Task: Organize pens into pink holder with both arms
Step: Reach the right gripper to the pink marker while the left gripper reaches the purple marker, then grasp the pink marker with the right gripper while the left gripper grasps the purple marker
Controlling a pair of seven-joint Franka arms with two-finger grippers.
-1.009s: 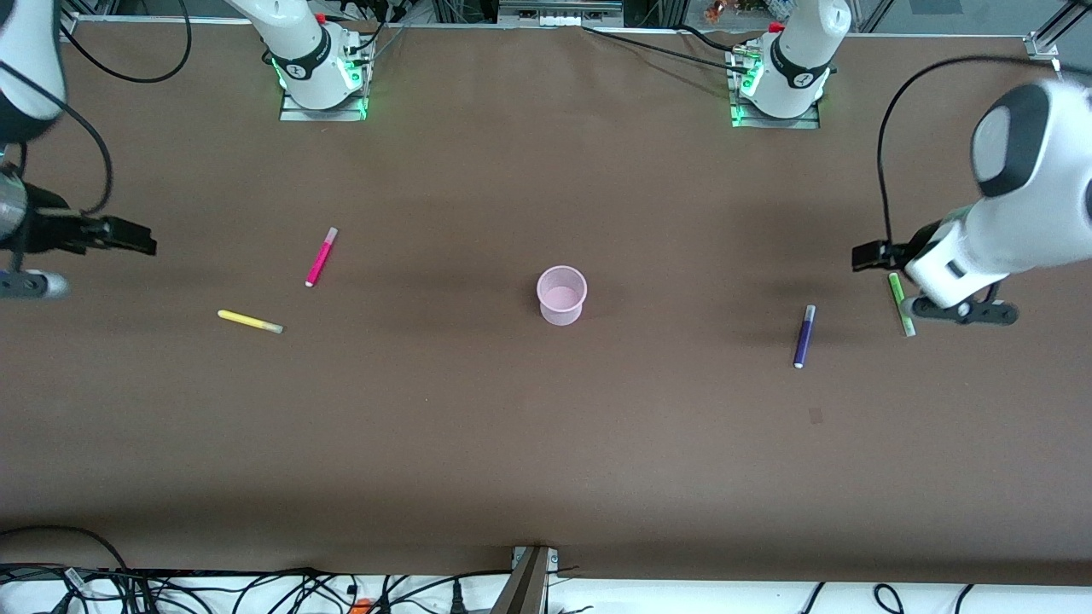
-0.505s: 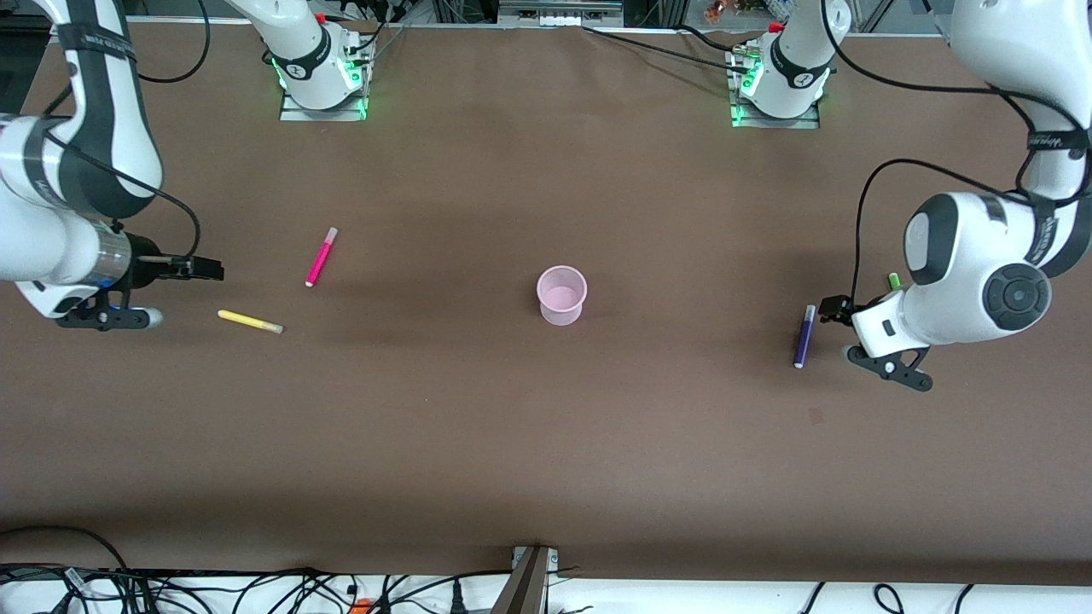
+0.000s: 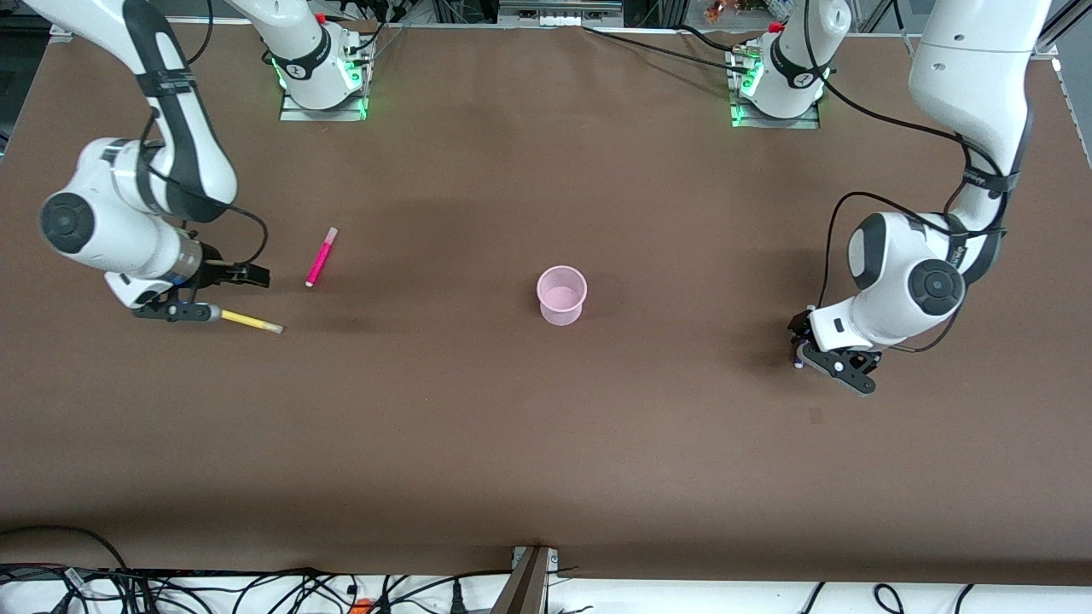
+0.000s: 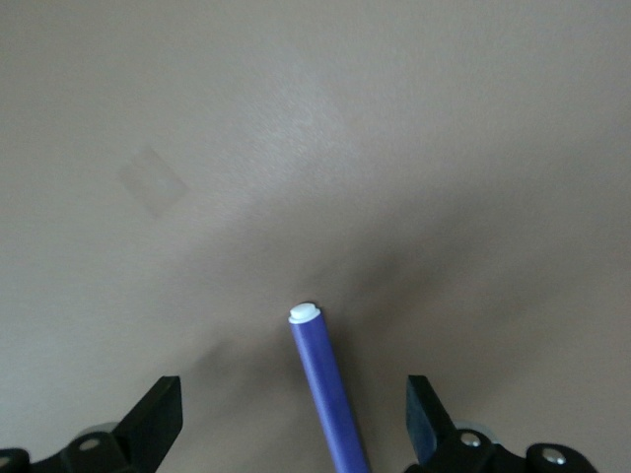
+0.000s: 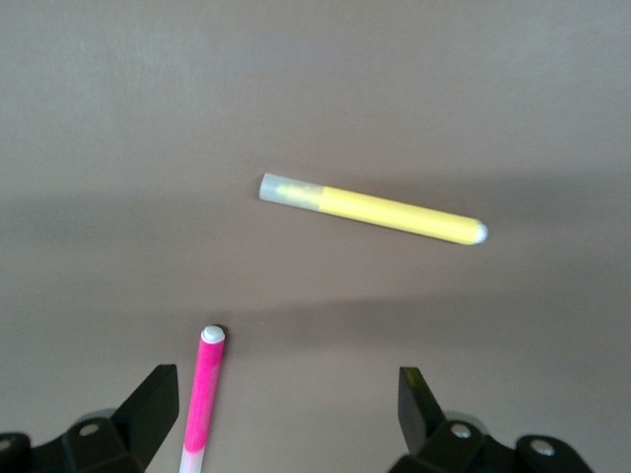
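Note:
Next, my right gripper grips the magenta pen's body point(image 3: 318, 264), which leaves the pen's pale tip free to enter the pink holder point(image 3: 561, 294).
The pink holder point(image 3: 561, 294) stands upright at the table's middle. The magenta pen point(image 3: 322, 257) and the yellow pen point(image 3: 253, 322) lie toward the right arm's end. My right gripper point(image 3: 254, 275) is open and low between them. In the right wrist view the magenta pen point(image 5: 204, 394) lies just inside one finger of that gripper point(image 5: 286, 409), and the yellow pen point(image 5: 375, 212) lies farther out. My left gripper point(image 3: 802, 331) is open and low over the purple pen point(image 3: 798, 363). The purple pen point(image 4: 330, 394) lies between the fingers of that gripper point(image 4: 293, 424). The green pen is hidden.
Brown table cover with both arm bases point(image 3: 320, 72) point(image 3: 776, 81) along the edge farthest from the front camera. A small pale mark point(image 3: 815, 415) lies on the cover nearer the front camera than the left gripper. Cables hang at the nearest edge.
Both arms swung in from the table's ends and lowered. The left gripper moved over the purple pen and now hides the green one. The right gripper moved in beside the yellow and magenta pens.

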